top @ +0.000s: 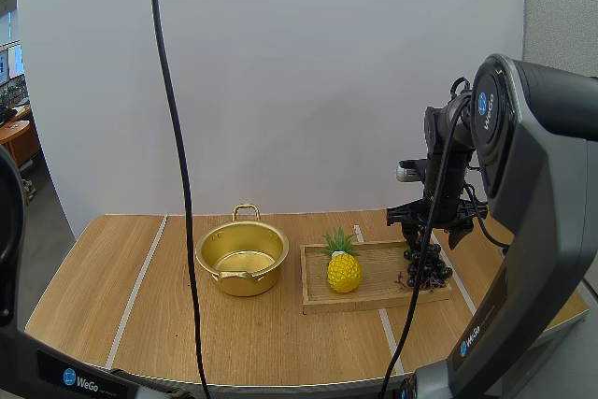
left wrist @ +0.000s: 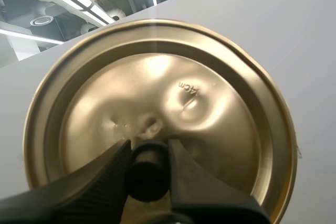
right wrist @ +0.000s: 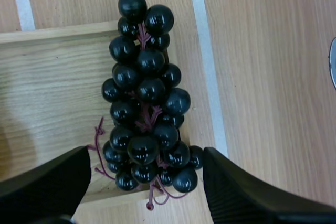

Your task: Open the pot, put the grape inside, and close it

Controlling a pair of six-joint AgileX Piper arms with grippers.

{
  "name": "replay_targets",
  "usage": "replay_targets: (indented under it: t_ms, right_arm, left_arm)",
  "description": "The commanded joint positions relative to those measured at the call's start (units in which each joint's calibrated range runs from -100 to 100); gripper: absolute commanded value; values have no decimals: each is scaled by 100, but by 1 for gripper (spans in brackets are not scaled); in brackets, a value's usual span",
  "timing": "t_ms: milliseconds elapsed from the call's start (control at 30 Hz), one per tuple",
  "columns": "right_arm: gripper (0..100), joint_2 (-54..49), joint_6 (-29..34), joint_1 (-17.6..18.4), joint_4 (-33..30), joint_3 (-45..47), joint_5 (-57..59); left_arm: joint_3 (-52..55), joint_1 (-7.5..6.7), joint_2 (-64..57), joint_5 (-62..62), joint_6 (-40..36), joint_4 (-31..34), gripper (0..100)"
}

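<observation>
I should next put the grapes inside the open golden pot, so my right gripper should grab the heap of grapes [right wrist: 152,169] around its middle.
The golden pot [top: 241,257] stands open and empty on the table, left of the wooden tray [top: 374,298]. Its golden lid [left wrist: 157,98] is held up in the air, and my left gripper [left wrist: 148,174] is shut on the lid's black knob. A bunch of dark grapes [top: 427,263] [right wrist: 144,103] lies on the tray's right end, partly over its edge. My right gripper [top: 420,235] [right wrist: 144,182] hangs just above the bunch, open, with one finger [right wrist: 47,187] on each side of the grapes' lower end.
A yellow toy pineapple [top: 344,268] stands on the tray between the pot and the grapes. The tray's wood [right wrist: 47,93] lies beside the bunch, with a white stripe on the table [right wrist: 205,51] along its other side.
</observation>
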Motion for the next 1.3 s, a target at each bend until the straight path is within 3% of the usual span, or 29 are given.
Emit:
replay_targets:
  t_ms: [0, 1267]
  right_arm:
    - [100, 196, -34, -33, 23, -163, -49]
    - [100, 1604, -403, -33, 671, -190, -1091]
  left_arm:
    - [-38, 6, -36, -251, -54, 79, 0]
    - [-38, 6, -36, -251, -54, 79, 0]
